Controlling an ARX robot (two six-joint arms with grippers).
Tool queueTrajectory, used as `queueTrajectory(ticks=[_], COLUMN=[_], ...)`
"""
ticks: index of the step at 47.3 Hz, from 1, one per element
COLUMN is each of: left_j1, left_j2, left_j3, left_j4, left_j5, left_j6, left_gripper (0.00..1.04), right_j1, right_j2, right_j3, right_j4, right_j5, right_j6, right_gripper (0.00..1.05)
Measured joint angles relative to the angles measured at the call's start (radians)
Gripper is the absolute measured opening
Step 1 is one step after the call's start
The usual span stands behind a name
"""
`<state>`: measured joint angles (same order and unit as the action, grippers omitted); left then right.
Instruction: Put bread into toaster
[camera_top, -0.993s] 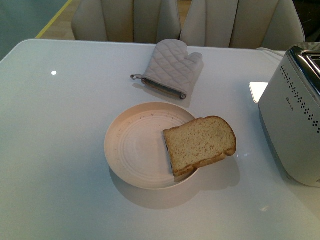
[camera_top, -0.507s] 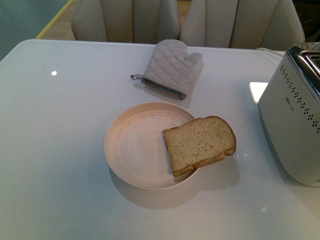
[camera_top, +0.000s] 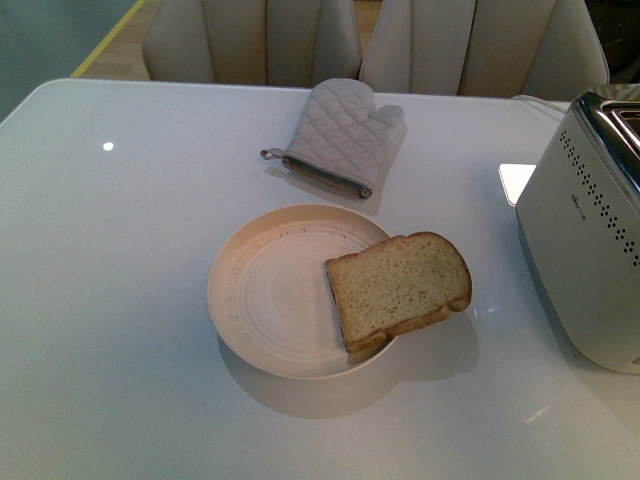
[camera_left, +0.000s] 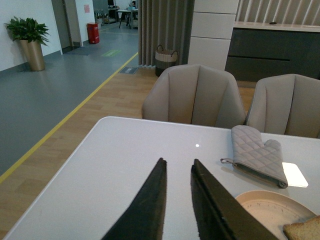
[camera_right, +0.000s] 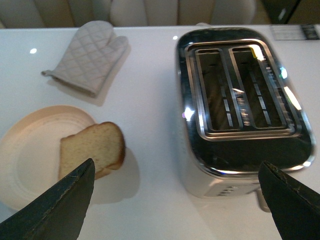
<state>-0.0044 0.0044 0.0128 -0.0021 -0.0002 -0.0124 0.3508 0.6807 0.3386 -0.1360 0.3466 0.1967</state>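
My right gripper grabs the bread (camera_top: 400, 290) by its crust edge that sticks out over the plate next, to slot the bread into the toaster (camera_top: 590, 240).
The bread (camera_top: 400, 290) is one tan slice with a brown crust. It leans on the right rim of a round cream plate (camera_top: 270, 290) and overhangs it; it also shows in the right wrist view (camera_right: 92, 149) and, at the corner, in the left wrist view (camera_left: 304, 231). The silver-white toaster (camera_top: 590, 240) stands at the right; the right wrist view shows its chrome top with two empty slots (camera_right: 242, 90). My right gripper (camera_right: 175, 172) is open and empty, above the table between bread and toaster. My left gripper (camera_left: 177, 161) is slightly open and empty, over the table left of the plate. Neither arm shows in the front view.
A quilted grey oven mitt (camera_top: 345, 135) lies behind the plate. Beige chairs (camera_top: 380, 40) stand along the table's far edge. The white table (camera_top: 110, 300) extends left of the plate.
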Motion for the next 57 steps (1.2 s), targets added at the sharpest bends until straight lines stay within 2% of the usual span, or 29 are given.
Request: queueTrajectory(ticks=[6, 12, 24, 35, 57], left_j1=[0.0, 0.0, 0.0, 0.0, 0.0], left_j2=[0.0, 0.0, 0.0, 0.0, 0.0], left_j3=[0.0, 0.0, 0.0, 0.0, 0.0], left_j4=[0.0, 0.0, 0.0, 0.0, 0.0], left_j5=[0.0, 0.0, 0.0, 0.0, 0.0], left_j6=[0.001, 0.001, 0.002, 0.003, 0.003], left_gripper=[0.43, 0.64, 0.98, 0.98, 0.98], right_j1=[0.044, 0.071, 0.085, 0.06, 0.018], right_j2=[0.273, 0.517, 0.856, 1.086, 1.328], right_j3=[0.086, 0.165, 0.312, 0.406, 0.429], right_j4=[0.129, 0.249, 0.29, 0.319, 0.429], right_j5=[-0.055, -0.051, -0.119, -0.153, -0.282], right_j6=[0.061, 0.079, 0.181, 0.298, 0.471], right_gripper=[0.96, 0.96, 0.96, 0.96, 0.96])
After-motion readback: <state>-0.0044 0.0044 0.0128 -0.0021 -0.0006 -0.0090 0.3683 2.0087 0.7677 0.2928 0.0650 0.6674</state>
